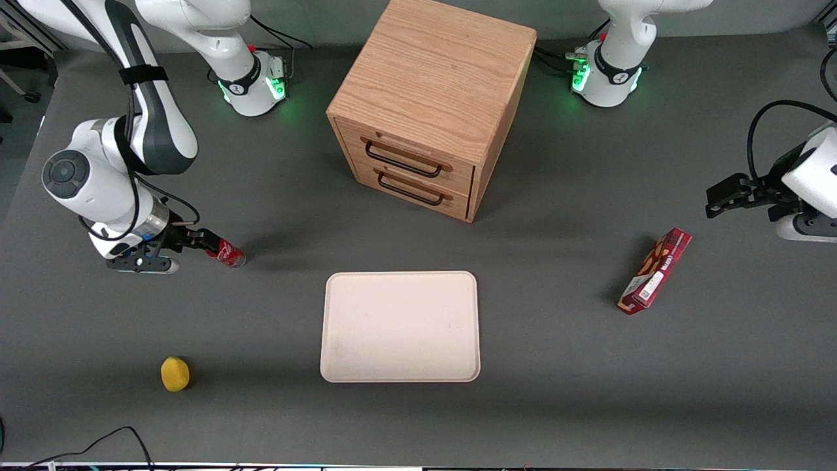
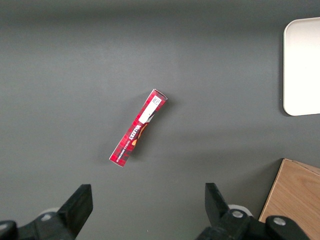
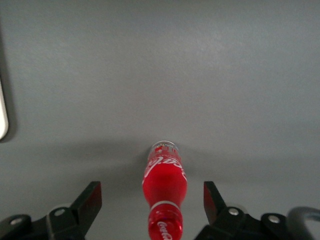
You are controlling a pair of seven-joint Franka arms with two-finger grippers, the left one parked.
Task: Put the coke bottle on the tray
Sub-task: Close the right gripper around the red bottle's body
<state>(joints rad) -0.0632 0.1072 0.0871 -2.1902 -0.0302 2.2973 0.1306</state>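
The coke bottle needs to go on the tray [image 1: 400, 326], so my gripper should next grab the bottle by its end with the cap.
The coke bottle [image 1: 226, 254] is a small slim red bottle lying on its side on the dark table, toward the working arm's end. Its red cap points at my right gripper [image 1: 205, 244] and its silvery base points away. In the right wrist view the bottle [image 3: 165, 185] lies between the two black fingers [image 3: 90, 200], with a gap on each side. The gripper [image 3: 152, 192] is open and touches nothing. The cream-white tray [image 1: 400, 326] lies flat and empty at the table's middle, nearer the front camera than the bottle. Its edge shows in the right wrist view [image 3: 2, 117].
A wooden two-drawer cabinet [image 1: 431, 104] stands farther from the front camera than the tray. A red snack box [image 1: 655, 270] lies toward the parked arm's end and also shows in the left wrist view [image 2: 138, 127]. A small yellow object [image 1: 175, 373] lies near the table's front edge.
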